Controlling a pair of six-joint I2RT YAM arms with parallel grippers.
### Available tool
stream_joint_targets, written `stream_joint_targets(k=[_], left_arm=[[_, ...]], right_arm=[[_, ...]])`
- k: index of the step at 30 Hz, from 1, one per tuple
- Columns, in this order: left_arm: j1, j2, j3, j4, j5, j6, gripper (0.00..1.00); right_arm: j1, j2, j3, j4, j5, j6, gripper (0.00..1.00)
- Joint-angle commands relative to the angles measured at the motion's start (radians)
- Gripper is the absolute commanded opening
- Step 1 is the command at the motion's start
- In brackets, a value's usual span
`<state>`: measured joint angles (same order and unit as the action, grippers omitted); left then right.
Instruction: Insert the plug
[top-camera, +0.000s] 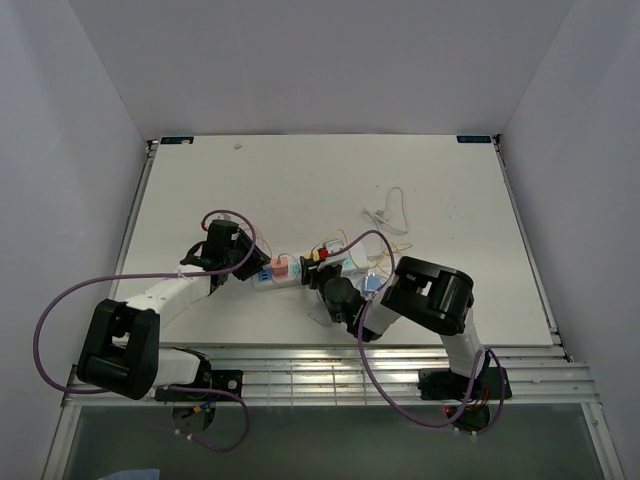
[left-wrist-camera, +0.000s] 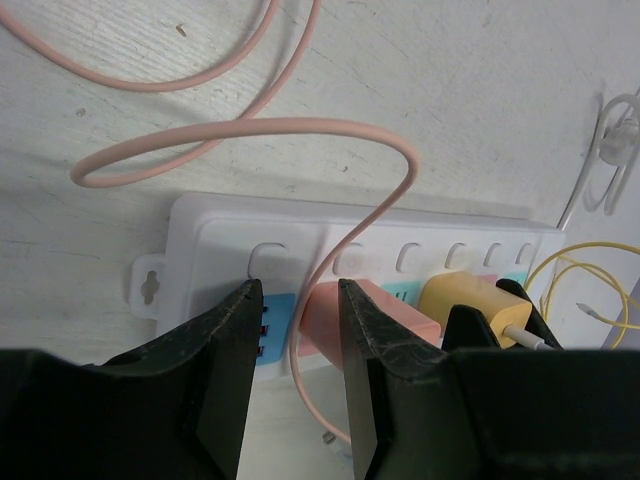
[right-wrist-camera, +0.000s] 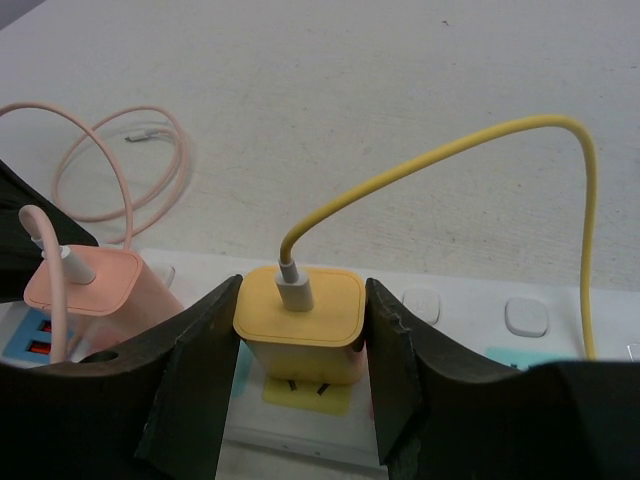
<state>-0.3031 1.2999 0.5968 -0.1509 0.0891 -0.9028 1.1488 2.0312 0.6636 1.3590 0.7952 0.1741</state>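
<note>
I need to open my right gripper now: the yellow plug is upright directly over the yellow socket (right-wrist-camera: 305, 392), so the plug would remain standing on the socket.
A white power strip (top-camera: 290, 275) with coloured sockets lies near the table's front middle. My right gripper (right-wrist-camera: 302, 290) is shut on a yellow plug (right-wrist-camera: 300, 305) with a yellow cable (right-wrist-camera: 450, 150). It holds the plug upright on the strip's yellow socket (right-wrist-camera: 305, 392); I cannot tell how deep the prongs sit. A pink plug (right-wrist-camera: 85, 285) stands in the socket to its left. My left gripper (left-wrist-camera: 297, 300) is open at the strip's (left-wrist-camera: 230, 240) left end. The pink plug (left-wrist-camera: 330, 320) is just past its right finger, a blue socket (left-wrist-camera: 275, 325) by its left finger, and the pink cable (left-wrist-camera: 250, 130) runs between the fingers.
A loose white cable (top-camera: 390, 215) lies behind the strip to the right. A thin grey cable lies by the right gripper (top-camera: 335, 285). The pink cable coils on the table behind the strip. Purple arm cables (top-camera: 60, 310) loop beside both arms.
</note>
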Motion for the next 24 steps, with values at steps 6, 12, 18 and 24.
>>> stream_joint_targets(k=[6, 12, 18, 24], left_arm=[[-0.016, -0.011, 0.049, -0.102, -0.008, 0.021, 0.51], [-0.016, -0.037, 0.093, -0.127, -0.023, 0.030, 0.54], [-0.018, -0.066, 0.136, -0.153, -0.042, 0.038, 0.60], [-0.016, -0.093, 0.170, -0.168, -0.043, 0.045, 0.71]], right_arm=[[0.045, -0.026, 0.019, -0.426, -0.012, 0.025, 0.53], [0.043, -0.086, 0.097, -0.454, 0.073, -0.054, 0.66], [0.045, -0.182, 0.151, -0.552, 0.105, -0.064, 0.77], [0.045, -0.284, 0.189, -0.711, 0.113, -0.015, 0.85]])
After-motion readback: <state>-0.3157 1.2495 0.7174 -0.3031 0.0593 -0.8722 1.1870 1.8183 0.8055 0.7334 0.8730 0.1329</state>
